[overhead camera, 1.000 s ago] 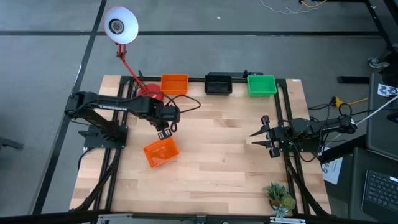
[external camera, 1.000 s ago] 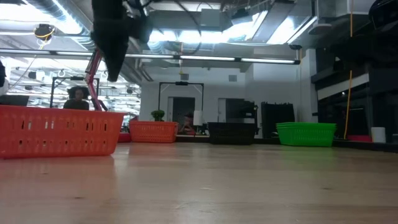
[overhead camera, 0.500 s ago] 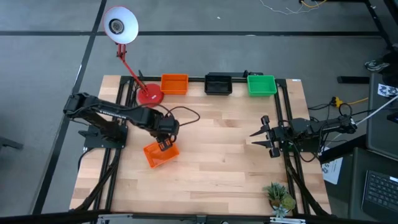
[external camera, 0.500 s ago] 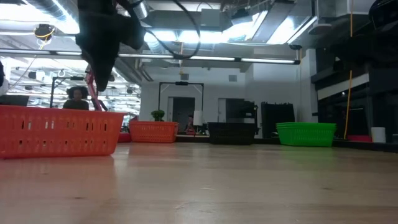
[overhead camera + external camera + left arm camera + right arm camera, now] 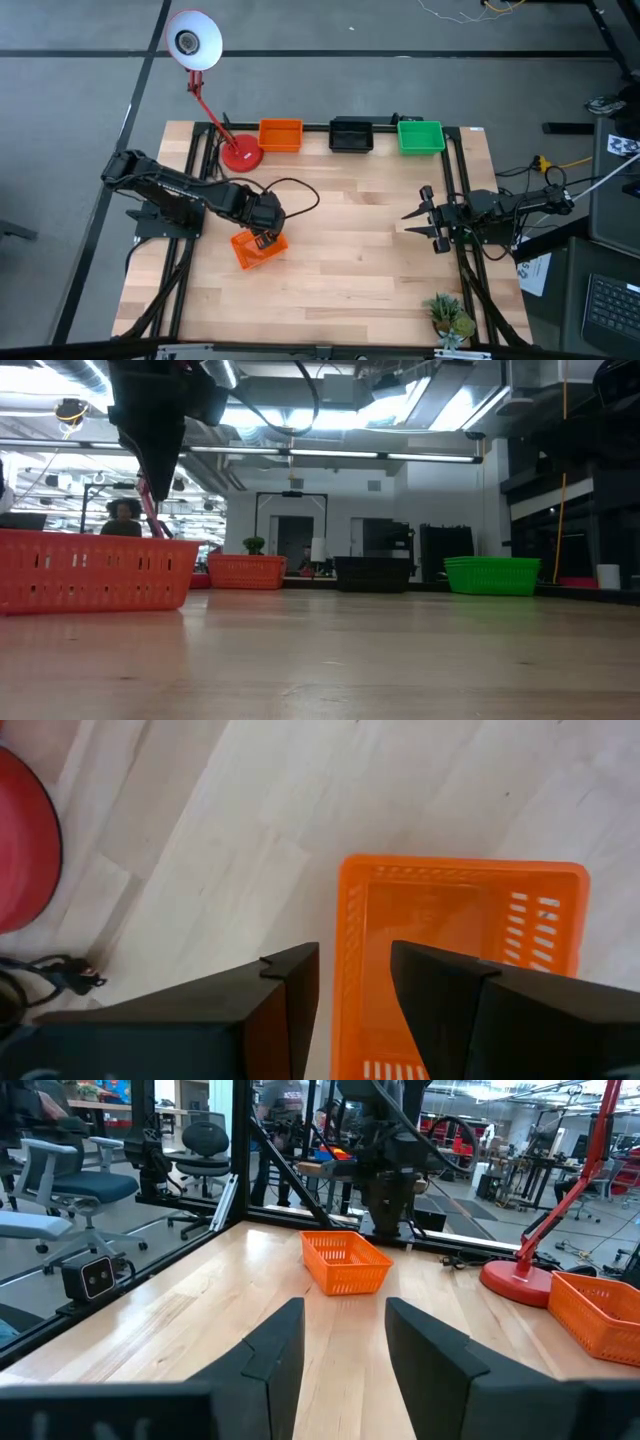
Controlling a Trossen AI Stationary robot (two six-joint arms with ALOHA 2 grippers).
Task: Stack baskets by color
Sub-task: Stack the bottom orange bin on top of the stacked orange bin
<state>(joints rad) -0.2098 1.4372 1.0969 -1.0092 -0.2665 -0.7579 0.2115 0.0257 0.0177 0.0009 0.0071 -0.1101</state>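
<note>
The left gripper grips the loose basket by its long side next, to stack it with the other orange basket.
A loose orange basket rests on its base on the table's left half, turned askew; it also shows as the orange basket in the left wrist view. My left gripper hangs open just above it, pointing steeply down. Its fingers stand on either side of one basket wall without touching. Along the far edge stand an orange basket, a black basket and a green basket. My right gripper waits open and level at the right edge.
A desk lamp with a red base stands at the far left, its white head beyond the table. A small plant sits at the near right corner. Bare wood lies between the two arms.
My left gripper has gone from beside the lamp base toward the table's near edge and down, coming over the loose orange basket, and has rolled a little. It has stayed open. The basket has not moved.
</note>
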